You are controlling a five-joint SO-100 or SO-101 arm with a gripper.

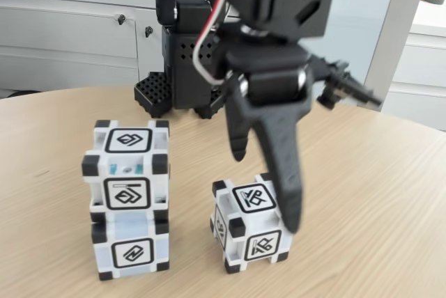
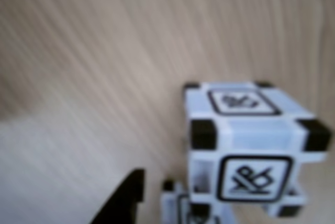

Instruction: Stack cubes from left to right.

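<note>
Next, my gripper takes hold of the single cube by its opposite sides to top off the stack [image 1: 127, 138].
In the fixed view two white cubes with black corners are stacked at the left, the upper cube [image 1: 126, 164] resting on the lower cube [image 1: 131, 246]. A third cube [image 1: 251, 225] stands alone on the table to their right. My black gripper [image 1: 266, 188] hangs open just above this single cube. Its long finger [image 1: 289, 186] reaches down in front of the cube's right side, and the short finger stays above the cube's back left. The blurred wrist view shows the single cube [image 2: 251, 145] at the right and one black finger [image 2: 124, 200] at the bottom. Part of another cube [image 2: 175, 208] peeks in beneath.
The round wooden table [image 1: 376, 193] has bare room right of the single cube and in front. The arm's black base [image 1: 182, 54] stands at the back edge. White cabinets [image 1: 70, 33] line the wall behind.
</note>
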